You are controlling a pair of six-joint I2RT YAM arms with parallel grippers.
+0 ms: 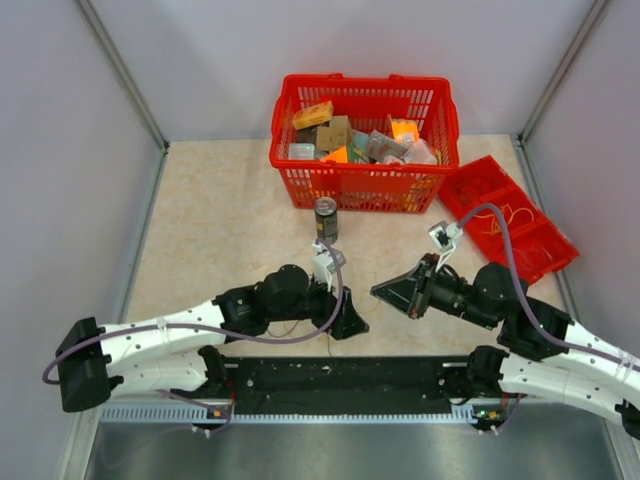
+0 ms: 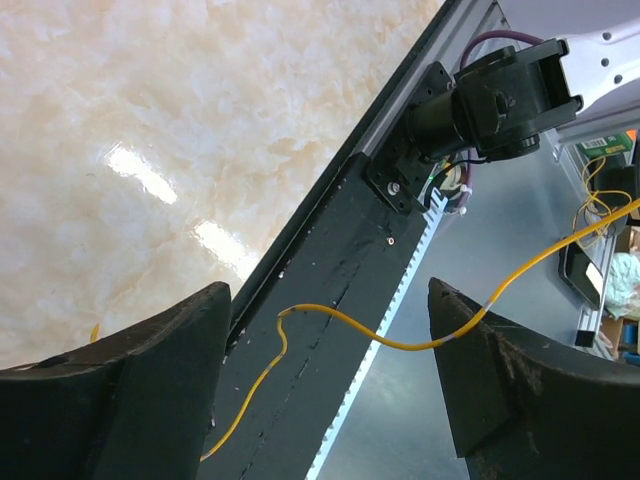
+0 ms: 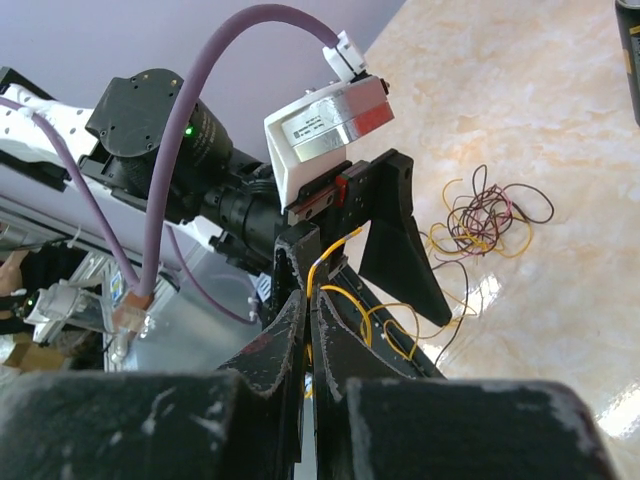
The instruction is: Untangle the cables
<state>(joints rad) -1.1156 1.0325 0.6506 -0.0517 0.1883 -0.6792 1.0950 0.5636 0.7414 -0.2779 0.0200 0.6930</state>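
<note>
The yellow cable should come further out of the tangle, so my left gripper should next grab it by the yellow cable's loose middle part [image 2: 350, 321].
A tangle of thin dark and yellow cables [image 3: 485, 212] lies on the beige table below the left gripper. One yellow cable [image 3: 335, 248] runs from it to my right gripper [image 3: 311, 300], which is shut on it at the fingertips. The same yellow cable [image 2: 400, 345] hangs across the gap of my left gripper [image 2: 328, 292], which is open, and passes in front of its right finger [image 2: 490, 380]. In the top view the left gripper [image 1: 350, 322] and the right gripper [image 1: 385, 292] sit close together near the front middle. The tangle barely shows there.
A dark drink can [image 1: 326, 218] stands just behind the grippers. A red basket [image 1: 360, 187] full of small packs is at the back. A red tray [image 1: 480, 180] holding yellow wires is at the right. A black rail [image 1: 340, 375] runs along the near edge.
</note>
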